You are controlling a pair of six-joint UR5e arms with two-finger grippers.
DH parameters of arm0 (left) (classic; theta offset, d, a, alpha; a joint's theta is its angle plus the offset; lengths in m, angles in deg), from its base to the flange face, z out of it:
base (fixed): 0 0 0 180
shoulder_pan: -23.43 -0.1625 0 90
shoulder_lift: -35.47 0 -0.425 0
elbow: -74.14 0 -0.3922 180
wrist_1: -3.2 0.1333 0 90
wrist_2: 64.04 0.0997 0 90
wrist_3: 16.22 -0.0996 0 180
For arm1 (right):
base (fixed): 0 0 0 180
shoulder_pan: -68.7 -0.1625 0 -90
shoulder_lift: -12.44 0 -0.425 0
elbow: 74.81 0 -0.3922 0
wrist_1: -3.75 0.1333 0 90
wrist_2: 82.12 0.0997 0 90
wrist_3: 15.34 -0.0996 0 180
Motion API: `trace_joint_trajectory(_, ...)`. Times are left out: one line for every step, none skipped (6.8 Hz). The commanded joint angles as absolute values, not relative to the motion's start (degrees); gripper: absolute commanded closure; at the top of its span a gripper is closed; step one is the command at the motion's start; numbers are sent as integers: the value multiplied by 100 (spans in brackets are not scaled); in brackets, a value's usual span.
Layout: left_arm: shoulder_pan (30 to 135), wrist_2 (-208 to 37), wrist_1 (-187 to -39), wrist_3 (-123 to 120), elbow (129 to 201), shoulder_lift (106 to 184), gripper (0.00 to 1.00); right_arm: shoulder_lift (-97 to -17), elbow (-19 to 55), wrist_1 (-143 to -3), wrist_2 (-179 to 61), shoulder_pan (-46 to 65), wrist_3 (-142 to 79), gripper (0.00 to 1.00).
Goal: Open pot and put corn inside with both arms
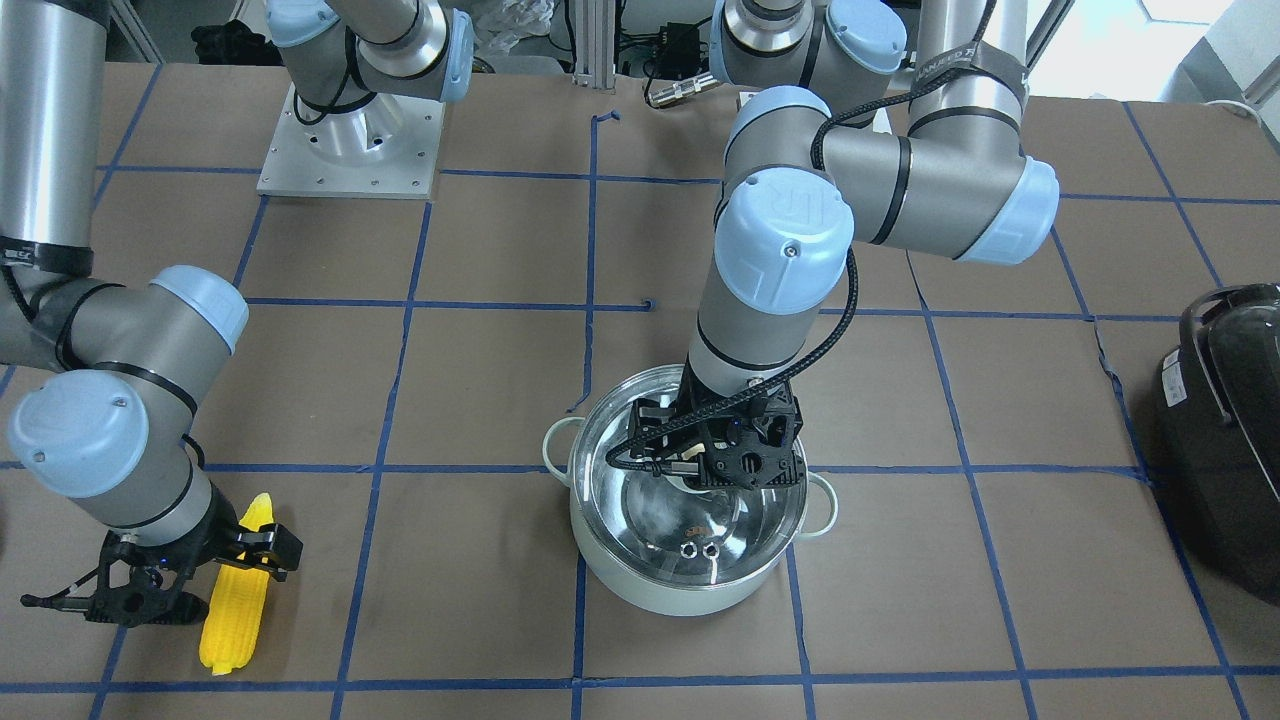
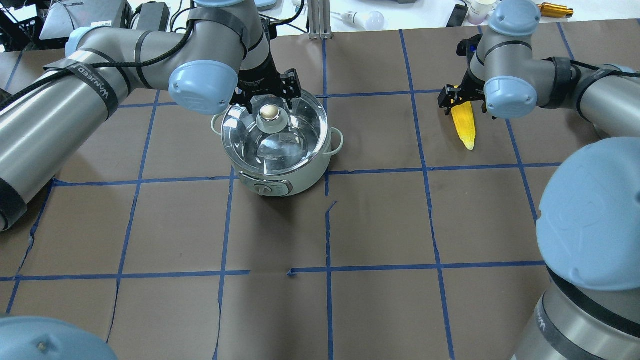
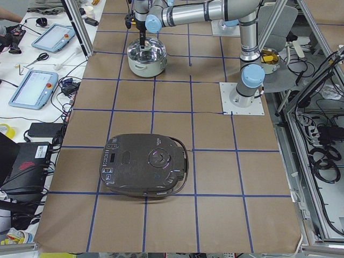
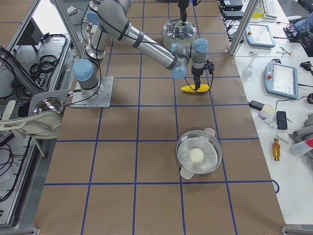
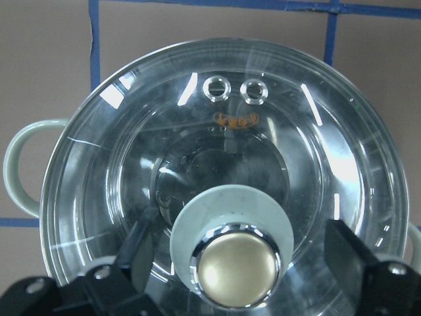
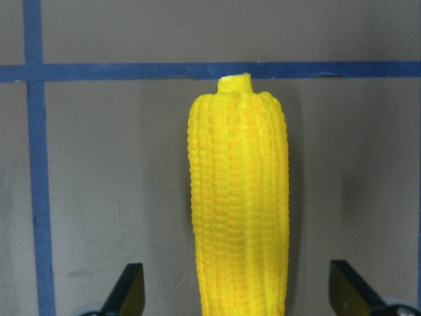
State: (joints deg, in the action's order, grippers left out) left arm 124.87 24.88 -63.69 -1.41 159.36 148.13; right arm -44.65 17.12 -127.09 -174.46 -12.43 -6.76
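The glass lid is far wider than my open fingers, so my left gripper should next grab it by its metallic knob [image 5: 238, 266] to open the pot.
The pale mint-green pot [image 2: 280, 177] stands on the table with its glass lid [image 2: 300, 142] on. My left gripper [image 2: 267, 105] is open and low over the lid, one finger on each side of the metallic knob [image 5: 238, 266], not closed on it. The yellow corn [image 2: 465, 125] lies flat on the table at the right. My right gripper [image 2: 462, 97] is open right above the cob's middle, and in the right wrist view its fingers [image 6: 128, 289] stand apart on both sides of the corn [image 6: 240, 210].
A black appliance with a handle [image 1: 1225, 440] sits toward the table end on my left. A steel pot [image 4: 182, 147] holding something white stands toward the end on my right. The arm bases [image 1: 350, 140] are on my side of the table. Blue tape lines grid the brown table.
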Motion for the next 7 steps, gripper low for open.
trace_joint_trajectory(12494, 2482, -6386, -119, 15966, 14841, 35, -4224, 1713, -12905, -17449, -1242, -628, 0)
trace_joint_trajectory(12494, 2473, -6386, -119, 15983, 14832, 45, -4162, 1713, -13001, -17449, -1242, -628, 0)
trace_joint_trajectory(12494, 2473, -6395, -119, 15975, 14815, 52, -4161, 1713, -13020, -17449, -1242, -628, 43)
trace_joint_trajectory(12459, 2255, -6404, -127, 15966, 14754, 59, -4170, 1713, -13003, -17449, -1242, -628, 94)
trace_joint_trajectory(12459, 2245, -6552, -145, 15922, 14640, 62, -4179, 1695, -12994, -17432, -1242, -637, 100)
trace_joint_trajectory(12442, 2236, -6841, -145, 15783, 14491, 62, -4231, 1634, -12968, -17423, -1242, -716, 100)
trace_joint_trajectory(12241, 2244, -7261, -162, 15520, 14376, 62, -4406, 1625, -12967, -17414, -1242, -725, 100)
